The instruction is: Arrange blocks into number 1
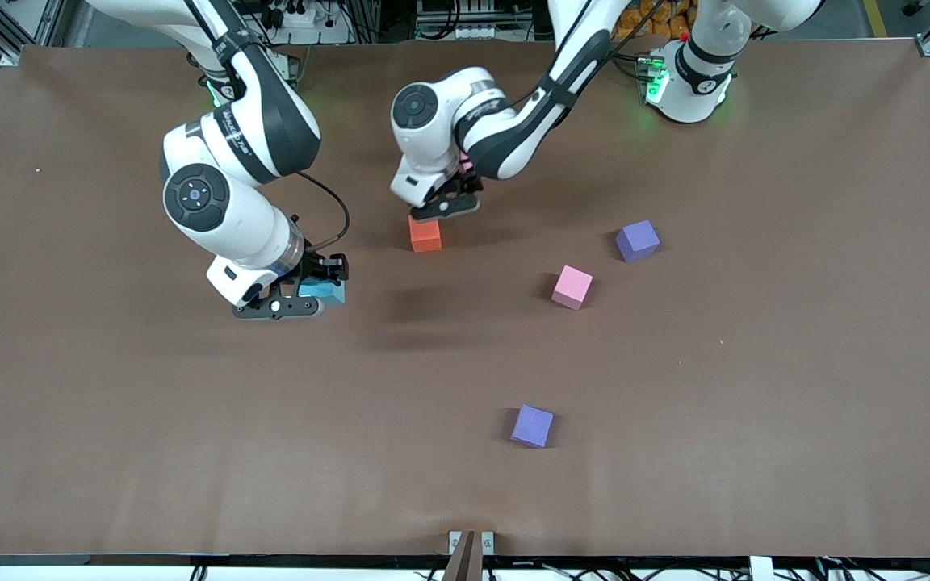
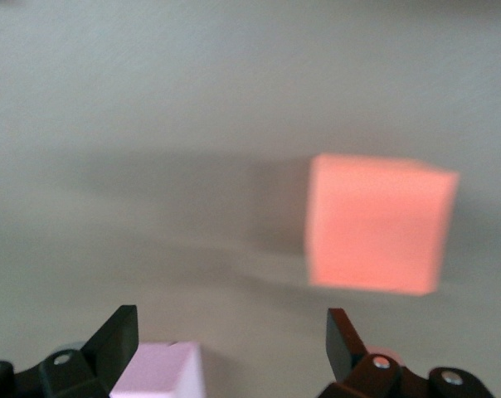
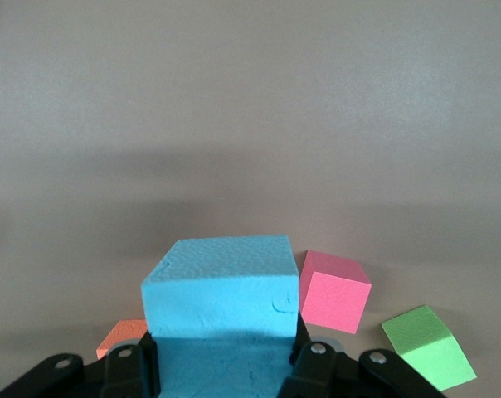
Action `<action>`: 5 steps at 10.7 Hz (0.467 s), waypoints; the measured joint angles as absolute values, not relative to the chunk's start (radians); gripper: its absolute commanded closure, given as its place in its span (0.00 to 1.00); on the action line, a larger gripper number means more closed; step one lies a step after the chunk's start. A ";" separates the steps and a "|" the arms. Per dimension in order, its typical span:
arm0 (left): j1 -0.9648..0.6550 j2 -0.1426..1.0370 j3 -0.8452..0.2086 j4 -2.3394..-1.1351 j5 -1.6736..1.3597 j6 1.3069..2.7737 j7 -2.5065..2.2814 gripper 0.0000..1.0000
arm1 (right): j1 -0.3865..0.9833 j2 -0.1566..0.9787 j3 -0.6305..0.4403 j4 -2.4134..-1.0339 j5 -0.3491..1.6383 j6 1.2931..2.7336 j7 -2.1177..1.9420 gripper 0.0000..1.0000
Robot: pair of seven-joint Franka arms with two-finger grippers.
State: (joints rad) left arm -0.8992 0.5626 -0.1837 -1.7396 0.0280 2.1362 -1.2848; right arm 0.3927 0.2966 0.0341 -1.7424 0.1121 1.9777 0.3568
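I need to grab the pink block by its opposite sides with my left gripper next. Then it can build the number 1 with the orange block [image 1: 425,234] [image 2: 379,225].
My right gripper [image 1: 283,305] is shut on the light blue block [image 1: 324,290] and holds it above the table toward the right arm's end; the block fills the jaws [image 3: 221,286]. My left gripper [image 1: 446,206] stands open low over the table's middle. One pink block [image 2: 158,371] rests on the table between its fingers, close to one finger [image 2: 118,338]. The orange block [image 1: 425,234] lies just nearer the front camera than that gripper. A second pink block [image 1: 571,287] sits toward the left arm's end. In the right wrist view a reddish-pink block [image 3: 333,292] lies below.
Two purple cubes lie apart: one [image 1: 637,240] beside the second pink block, another [image 1: 532,425] much nearer the front camera. A green cube [image 3: 426,346] lies next to the reddish-pink block in the right wrist view, and an orange corner [image 3: 122,336] shows there too.
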 measured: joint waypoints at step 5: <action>-0.878 0.493 -0.189 -1.924 -0.170 2.186 -1.338 0.00 | 0.392 0.297 0.030 -1.745 0.112 1.979 0.362 1.00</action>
